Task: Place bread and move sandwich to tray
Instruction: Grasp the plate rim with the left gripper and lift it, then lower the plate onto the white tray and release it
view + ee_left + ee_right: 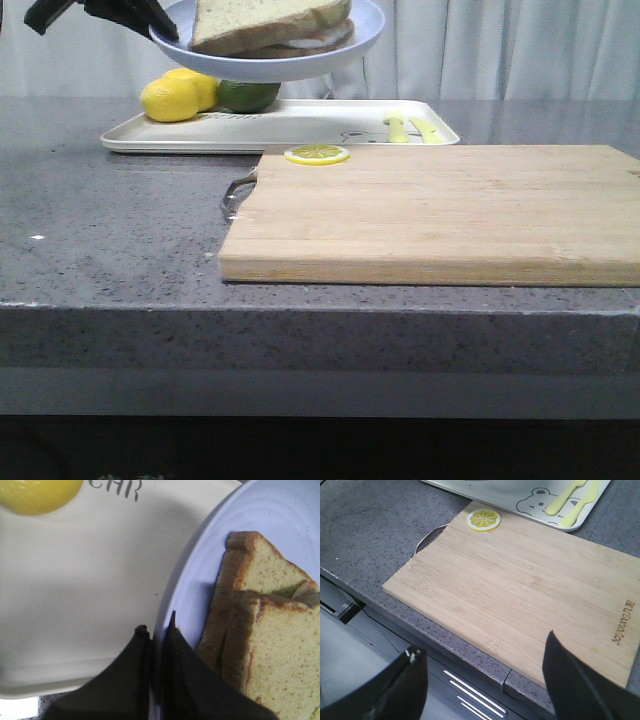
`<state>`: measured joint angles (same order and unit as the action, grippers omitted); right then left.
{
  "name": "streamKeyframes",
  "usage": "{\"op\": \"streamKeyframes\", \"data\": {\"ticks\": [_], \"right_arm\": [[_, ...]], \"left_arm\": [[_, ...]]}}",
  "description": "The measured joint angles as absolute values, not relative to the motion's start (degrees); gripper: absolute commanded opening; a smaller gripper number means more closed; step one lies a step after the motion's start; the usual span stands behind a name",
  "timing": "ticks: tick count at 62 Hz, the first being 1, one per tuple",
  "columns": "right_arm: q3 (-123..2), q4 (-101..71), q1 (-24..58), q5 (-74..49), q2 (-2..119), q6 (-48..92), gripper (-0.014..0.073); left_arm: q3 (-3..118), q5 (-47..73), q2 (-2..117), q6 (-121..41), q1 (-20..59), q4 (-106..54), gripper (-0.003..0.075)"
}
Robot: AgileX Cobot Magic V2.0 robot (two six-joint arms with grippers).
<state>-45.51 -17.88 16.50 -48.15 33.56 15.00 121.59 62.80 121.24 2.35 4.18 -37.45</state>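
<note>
The light-blue plate would fall if I opened now, because it hangs above the white tray [300,125]. My left gripper should first lower the plate.
The light-blue plate [355,42] carries the sandwich [270,22] and hangs in the air above the white tray [300,125] at the back. My left gripper [165,25] is shut on the plate's left rim. In the left wrist view the gripper [159,630] pinches the plate rim [200,595], with the sandwich [270,640] beside the fingers and the tray [75,595] below. The top slice of bread lies on the sandwich. My right gripper [482,655] is open and empty, held over the counter's front edge by the cutting board [520,585].
The wooden cutting board [440,210] fills the middle of the counter, with a lemon slice [317,154] on its back left corner. Two lemons [172,98] and a green fruit [248,95] sit on the tray's left end, and a yellow fork and knife [410,127] at its right.
</note>
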Motion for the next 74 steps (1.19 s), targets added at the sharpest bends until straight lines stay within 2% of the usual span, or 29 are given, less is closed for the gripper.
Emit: {"op": "streamKeyframes", "data": {"ticks": [17, 43, 50, 62, 74], "right_arm": [[-45.51, -17.88, 16.5, -48.15, 33.56, 15.0, 0.0508], [-45.51, -17.88, 16.5, -48.15, 33.56, 15.0, 0.0508], [-45.51, -17.88, 16.5, -48.15, 33.56, 15.0, 0.0508], [-45.51, -17.88, 16.5, -48.25, 33.56, 15.0, 0.0508], [-45.51, -17.88, 16.5, -48.25, 33.56, 15.11, 0.0508]], "left_arm": [[129.56, 66.11, 129.65, 6.21, 4.18, -34.91, -0.002], [132.23, 66.58, 133.6, 8.04, 4.18, -34.17, -0.0013], [132.23, 66.47, 133.6, 8.04, 4.18, -34.17, 0.0057], [132.37, 63.23, 133.6, 9.27, 4.18, -36.32, 0.0227], [132.41, 61.85, 133.6, 10.08, 4.18, -36.91, 0.0287]]}}
